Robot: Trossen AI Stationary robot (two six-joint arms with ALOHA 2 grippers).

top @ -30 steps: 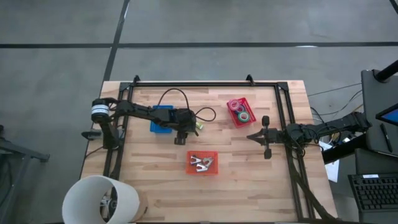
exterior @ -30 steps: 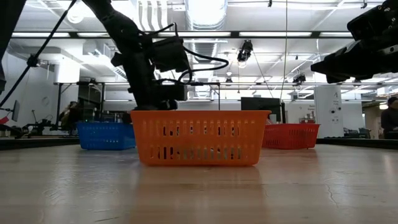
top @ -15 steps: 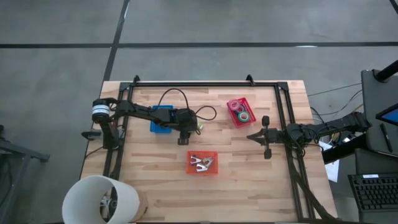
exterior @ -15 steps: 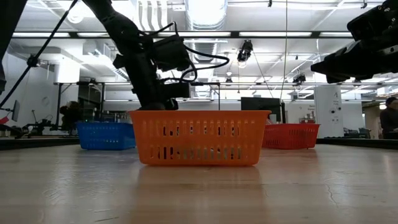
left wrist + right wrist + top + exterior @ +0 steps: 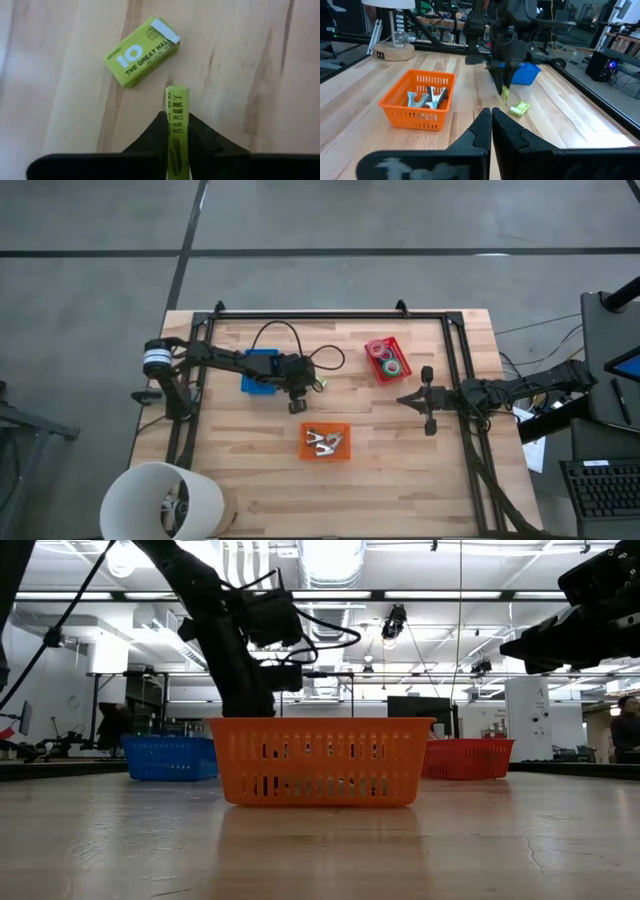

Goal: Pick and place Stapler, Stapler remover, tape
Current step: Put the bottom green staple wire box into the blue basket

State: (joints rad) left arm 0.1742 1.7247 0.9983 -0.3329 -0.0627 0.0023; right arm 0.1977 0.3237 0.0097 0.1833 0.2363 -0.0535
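Note:
The left gripper should move the yellow-green box over to the blue bin before it opens. The box is still above bare wood, short of the bin, and would miss if the gripper opened now.
My left gripper (image 5: 177,122) is shut on a small yellow-green box (image 5: 177,107) near the table's middle (image 5: 298,402), right of the blue bin (image 5: 258,372). A second yellow-green box (image 5: 142,51) lies flat on the table just beyond it. The tape rolls (image 5: 388,360) lie in the red bin (image 5: 376,348). Metal stapler removers (image 5: 322,441) lie in the orange bin (image 5: 342,452). No stapler shows. My right gripper (image 5: 403,399) hangs shut over the table's right part, holding nothing. My left gripper pinches the box's two broad faces (image 5: 177,135) between its two fingers (image 5: 155,134), so the box shows edge-on. The fingers come from above, pointing down. The box sticks out below the fingertips (image 5: 504,93), close over the table.
A black frame rail (image 5: 330,314) runs along the far edge and down both sides. A white lamp shade (image 5: 160,500) stands at the near left corner. Bare wood lies between the bins and along the near edge.
In the low view my left arm's wrist has come up a little behind the orange bin. In the high view it has hardly shifted, staying beside the loose yellow-green box.

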